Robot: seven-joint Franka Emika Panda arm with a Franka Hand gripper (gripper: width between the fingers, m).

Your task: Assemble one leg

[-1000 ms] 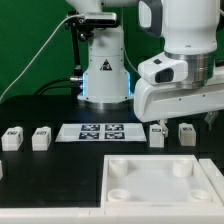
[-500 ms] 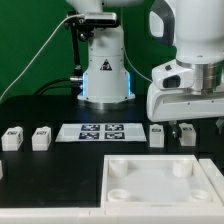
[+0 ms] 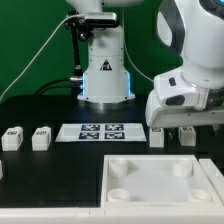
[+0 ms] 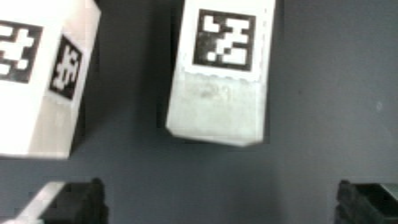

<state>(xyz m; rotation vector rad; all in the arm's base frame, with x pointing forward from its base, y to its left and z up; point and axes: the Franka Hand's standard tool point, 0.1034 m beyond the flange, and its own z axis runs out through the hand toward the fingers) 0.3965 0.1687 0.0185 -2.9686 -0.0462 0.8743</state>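
My gripper needs to grip the leg by its plain end [image 3: 188, 132] [image 4: 217, 110] beside the marker tag next. Then the leg can be fitted into the white panel's corner socket.
Four small white legs with marker tags lie flat on the black table: two at the exterior view's left [image 3: 12, 139] [image 3: 41, 138] and two at its right [image 3: 159, 136] [image 3: 186, 134]. My gripper [image 3: 190, 126] hangs just above the right pair. In the wrist view it [image 4: 217, 204] is open and empty, its dark fingertips [image 4: 71, 200] spread wide. One leg [image 4: 222, 75] lies in line with the gap between the fingers, a little beyond them. A second leg [image 4: 45, 80] lies beside it. The gripper touches neither.
The big flat white panel [image 3: 160, 180] with round corner sockets lies at the front of the table. The marker board [image 3: 100, 131] lies in the middle, in front of the robot base [image 3: 105, 70]. The table's front edge is just below the panel.
The wrist and hand have turned and tilted, and the hand has dropped lower over the right pair of legs. The legs and the panel have not moved.
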